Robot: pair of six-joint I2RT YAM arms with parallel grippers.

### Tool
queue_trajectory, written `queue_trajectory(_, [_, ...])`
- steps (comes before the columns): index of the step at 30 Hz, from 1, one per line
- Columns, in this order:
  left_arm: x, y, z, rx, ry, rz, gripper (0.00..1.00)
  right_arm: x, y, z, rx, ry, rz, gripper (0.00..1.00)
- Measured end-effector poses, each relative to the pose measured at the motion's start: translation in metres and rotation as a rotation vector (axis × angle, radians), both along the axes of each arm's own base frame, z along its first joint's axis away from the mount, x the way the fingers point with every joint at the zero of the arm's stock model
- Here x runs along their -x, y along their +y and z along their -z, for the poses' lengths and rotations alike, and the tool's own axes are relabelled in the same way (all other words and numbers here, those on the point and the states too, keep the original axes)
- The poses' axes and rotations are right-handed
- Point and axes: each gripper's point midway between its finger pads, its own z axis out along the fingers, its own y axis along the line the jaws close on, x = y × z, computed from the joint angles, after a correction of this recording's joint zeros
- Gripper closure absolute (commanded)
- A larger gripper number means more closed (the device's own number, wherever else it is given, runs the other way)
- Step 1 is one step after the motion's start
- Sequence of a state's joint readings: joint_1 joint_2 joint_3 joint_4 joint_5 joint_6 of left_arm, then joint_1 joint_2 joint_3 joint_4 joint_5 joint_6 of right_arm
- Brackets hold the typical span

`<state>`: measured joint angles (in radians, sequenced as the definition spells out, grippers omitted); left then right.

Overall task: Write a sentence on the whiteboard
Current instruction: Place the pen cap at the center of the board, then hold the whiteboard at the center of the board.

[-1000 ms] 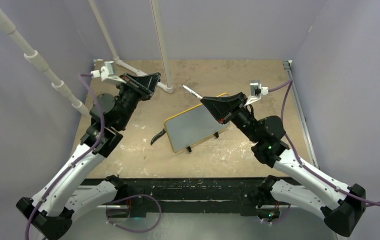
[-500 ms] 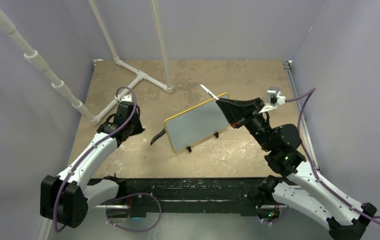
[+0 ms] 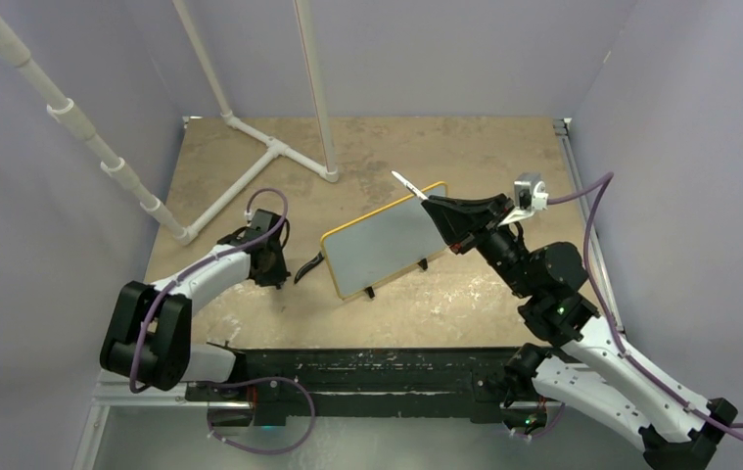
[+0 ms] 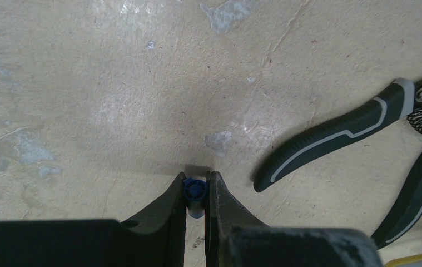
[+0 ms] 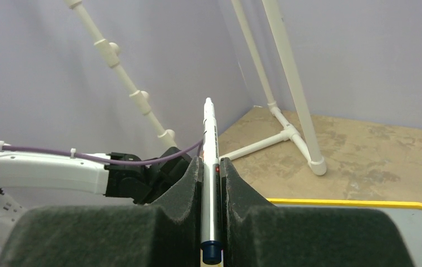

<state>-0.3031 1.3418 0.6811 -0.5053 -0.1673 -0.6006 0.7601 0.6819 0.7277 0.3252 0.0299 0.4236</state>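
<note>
I should let go of the small blue marker cap with my left gripper now, because the cap is low over flat, empty table beside the pliers.
The whiteboard [image 3: 379,245], white with a yellow-orange frame and two black feet, lies at the table's middle. Its corner shows in the right wrist view [image 5: 414,233]. No blue lettering shows on it. My right gripper [image 3: 433,204] is above the board's far right corner. It is shut on a white marker [image 5: 210,144] whose tip points up and away; the marker also shows in the top view [image 3: 406,181]. My left gripper [image 3: 271,272] is low over the table, left of the board. In the left wrist view it [image 4: 196,179] is shut on a small blue marker cap [image 4: 195,192].
Black-handled pliers [image 3: 308,266] lie between my left gripper and the board, close on the right in the left wrist view [image 4: 358,133]. White PVC pipes [image 3: 274,147] stand at the back left. Purple walls close in three sides.
My left arm has swung down from high at the back left to the table beside the pliers. My right gripper has shifted a little right with the marker.
</note>
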Motion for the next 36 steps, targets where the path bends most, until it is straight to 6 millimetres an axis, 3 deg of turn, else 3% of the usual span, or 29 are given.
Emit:
queue_trajectory(12, [0.003,0.000,0.005,-0.006,0.027,0.012,0.59,0.006,-0.001,0.003,0.027,-0.005,-0.014,1.00])
queue_trajectory(19, [-0.005,0.002,-0.012,-0.020,-0.010,0.015,0.35,0.010,-0.004,0.012,0.055,0.022,-0.019,1.00])
queue_trajectory(22, [-0.013,0.003,-0.031,-0.022,-0.062,0.014,0.30,0.010,-0.004,0.019,0.075,0.043,-0.018,1.00])
queue_trajectory(26, [-0.030,0.003,-0.069,-0.026,-0.175,0.027,0.33,0.011,-0.005,0.025,0.099,0.058,-0.017,1.00])
queue_trajectory(32, [-0.058,-0.008,-0.156,-0.014,-0.412,0.172,0.33,0.017,-0.008,0.030,0.131,0.053,-0.031,1.00])
queue_trajectory(36, [-0.056,-0.031,-0.199,0.062,-0.528,0.352,0.32,0.021,-0.010,0.032,0.148,0.051,-0.037,1.00])
